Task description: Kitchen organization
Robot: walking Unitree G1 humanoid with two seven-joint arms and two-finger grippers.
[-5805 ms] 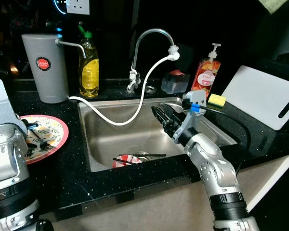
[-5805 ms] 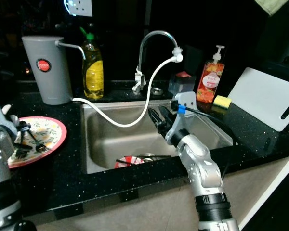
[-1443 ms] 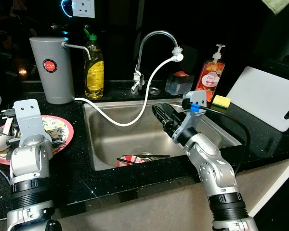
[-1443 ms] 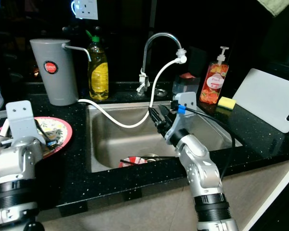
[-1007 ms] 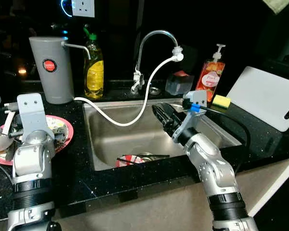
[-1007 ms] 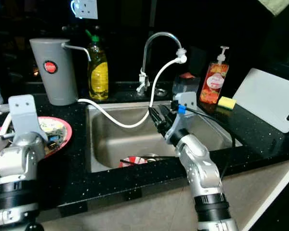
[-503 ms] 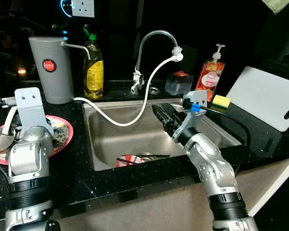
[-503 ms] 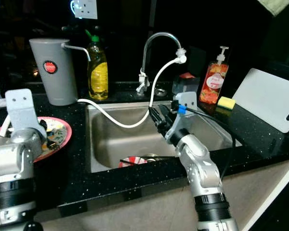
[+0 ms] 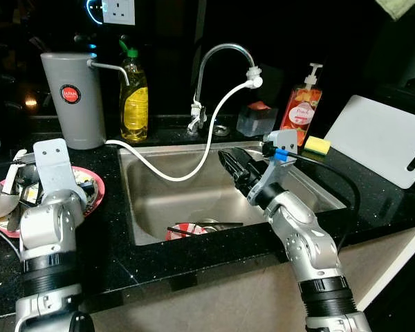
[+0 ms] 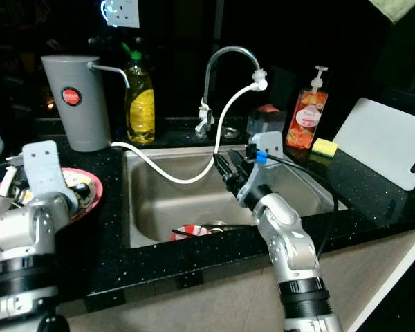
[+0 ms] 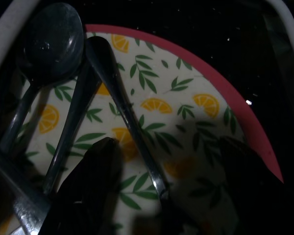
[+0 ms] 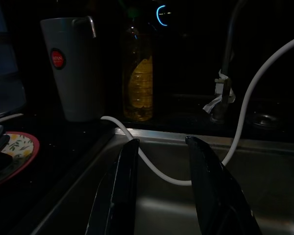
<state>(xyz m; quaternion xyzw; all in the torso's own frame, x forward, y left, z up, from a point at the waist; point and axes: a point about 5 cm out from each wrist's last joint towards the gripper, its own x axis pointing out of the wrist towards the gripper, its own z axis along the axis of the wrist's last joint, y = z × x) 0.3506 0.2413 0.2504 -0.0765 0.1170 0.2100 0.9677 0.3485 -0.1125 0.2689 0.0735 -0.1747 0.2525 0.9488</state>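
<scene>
My left gripper should grab the fork (image 11: 158, 185) that lies between its open fingers next. The plate beside the fork's handle is bare there, and the spoon lies farther off to the side.
A red-rimmed plate (image 9: 97, 188) printed with oranges and leaves lies on the black counter left of the sink. Several dark utensils (image 11: 54, 36) rest on the plate (image 11: 196, 105). My left gripper (image 11: 171, 191) hovers just above it, open, and one fork handle (image 11: 130, 122) runs between its fingers (image 11: 90, 183). My right gripper (image 9: 229, 164) hangs over the right side of the steel sink (image 9: 194, 149), open and holding nothing. Its fingers (image 12: 122, 191) point toward the sink's left wall.
A red dish (image 9: 182, 230) with a dark utensil lies at the sink bottom. A white hose (image 9: 194, 162) droops from the faucet (image 9: 218, 52) to a grey jug (image 9: 72, 97). Behind stand a yellow detergent bottle (image 9: 134, 97) and soap dispenser (image 9: 297, 107); right lie a sponge (image 9: 311, 145) and cutting board (image 9: 380, 138).
My left arm has shifted slightly right over the plate in the last second. The right arm has stayed in place over the sink.
</scene>
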